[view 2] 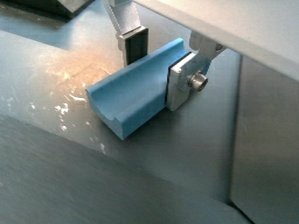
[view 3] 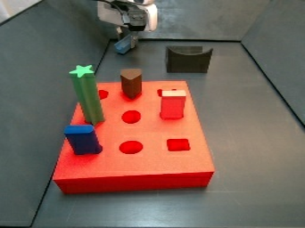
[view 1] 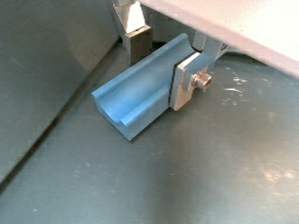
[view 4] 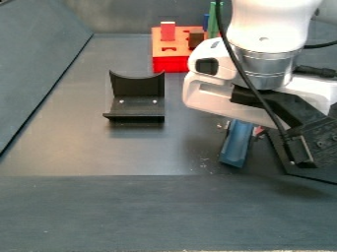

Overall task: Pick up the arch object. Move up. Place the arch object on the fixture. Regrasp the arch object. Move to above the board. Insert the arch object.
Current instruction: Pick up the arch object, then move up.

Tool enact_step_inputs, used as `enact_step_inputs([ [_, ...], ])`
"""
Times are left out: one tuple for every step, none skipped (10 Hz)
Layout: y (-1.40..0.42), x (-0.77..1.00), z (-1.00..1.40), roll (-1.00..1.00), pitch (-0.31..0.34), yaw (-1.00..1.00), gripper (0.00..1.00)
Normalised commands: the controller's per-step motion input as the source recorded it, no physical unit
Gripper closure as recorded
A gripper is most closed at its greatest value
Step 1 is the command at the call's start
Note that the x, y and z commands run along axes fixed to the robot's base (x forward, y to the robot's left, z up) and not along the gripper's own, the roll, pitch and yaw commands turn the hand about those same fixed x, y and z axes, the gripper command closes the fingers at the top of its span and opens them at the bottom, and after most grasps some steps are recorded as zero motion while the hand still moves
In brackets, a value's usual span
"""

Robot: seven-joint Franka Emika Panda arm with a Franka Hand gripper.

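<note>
I already hold the arch object across its long sides, so I should next move it up.
The arch object [view 1: 135, 92] [view 2: 128, 92] is a grey-blue elongated block resting on the dark floor, its groove facing up. My gripper [view 1: 160, 74] [view 2: 156, 77] is lowered around it and closed: one silver finger [view 1: 184, 80] rests against the block's side, while the other finger [view 1: 138, 42] holds the opposite side. In the side views the gripper [view 3: 125, 36] [view 4: 243, 123] is low over the block [view 3: 123, 44] [view 4: 239, 143], at the back left of the floor beyond the red board [view 3: 149, 142]. The dark fixture [view 3: 188, 59] [view 4: 134, 98] stands empty nearby.
On the board stand a green star peg [view 3: 86, 93], a brown peg [view 3: 131, 83], a red peg [view 3: 172, 103] and a blue cuboid [view 3: 81, 139], with several open holes between them. Grey walls enclose the floor.
</note>
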Motion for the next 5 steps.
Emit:
enact_step_inputs([
  [0.00,0.00,0.00,0.00,0.000,0.00,1.00],
  [0.00,0.00,0.83,0.00,0.000,0.00,1.00],
  [0.00,-0.03,0.82,0.00,0.011,-0.02,1.00],
  [0.00,-0.07,0.72,0.01,0.048,-0.03,1.00],
  [0.00,-0.04,0.62,0.03,0.074,-0.03,1.00],
])
